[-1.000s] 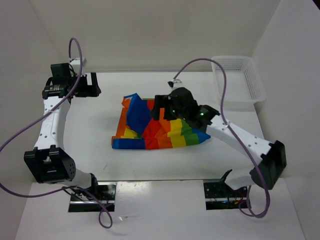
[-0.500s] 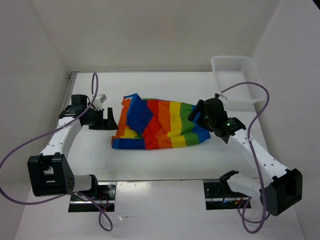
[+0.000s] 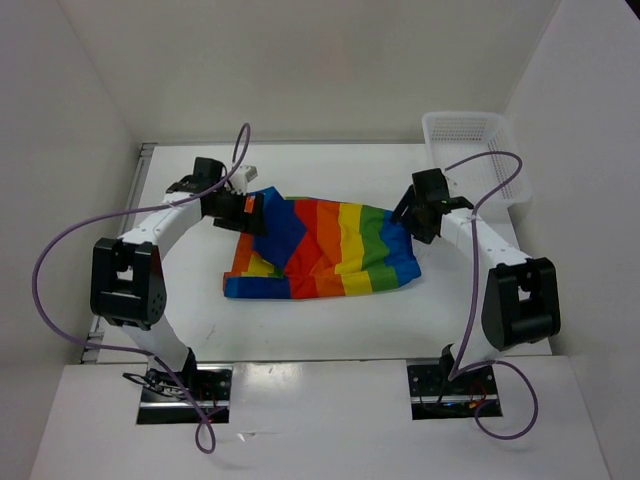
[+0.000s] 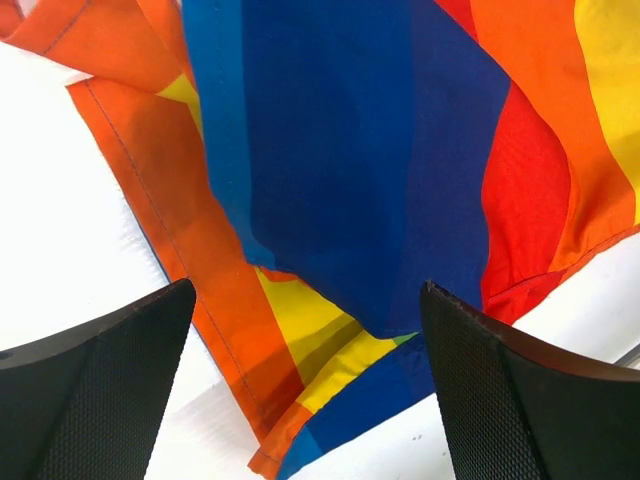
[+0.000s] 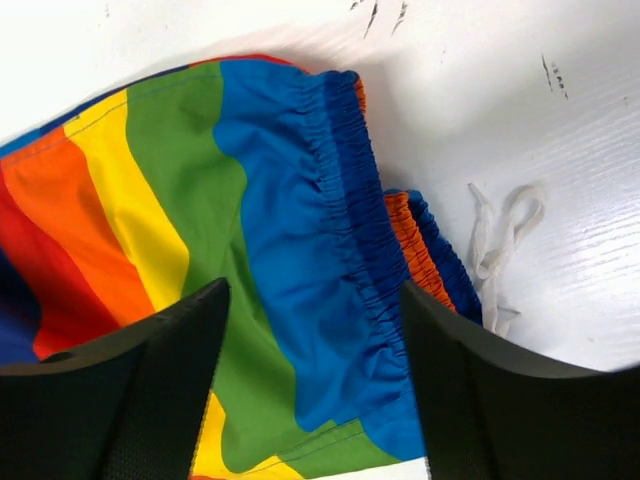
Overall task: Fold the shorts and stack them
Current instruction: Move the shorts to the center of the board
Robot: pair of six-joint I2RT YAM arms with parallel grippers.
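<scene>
Next, the left gripper takes hold of the shorts' blue flap at its edge (image 3: 268,256) (image 4: 308,283), opposite the waistband, to spread the shorts out for folding.
The rainbow-striped shorts (image 3: 330,250) lie flat on the white table, with a blue flap folded over at their left end. My left gripper (image 3: 248,212) is open over the shorts' far left corner; its wrist view shows the blue flap (image 4: 350,150) and orange hem between its fingers (image 4: 90,400). My right gripper (image 3: 408,222) is open over the far right end; its wrist view shows the blue elastic waistband (image 5: 345,230) and the white drawstring (image 5: 500,245) on the table. Neither gripper holds fabric.
A white plastic mesh basket (image 3: 478,155) stands at the table's far right corner, just behind the right arm. White walls close in the table at the back and both sides. The arm bases sit at the near edge.
The left arm has swung in from the far left to the shorts' left corner. The right gripper has moved from over the shorts' middle to their right end. The shorts still lie with their left end folded over.
</scene>
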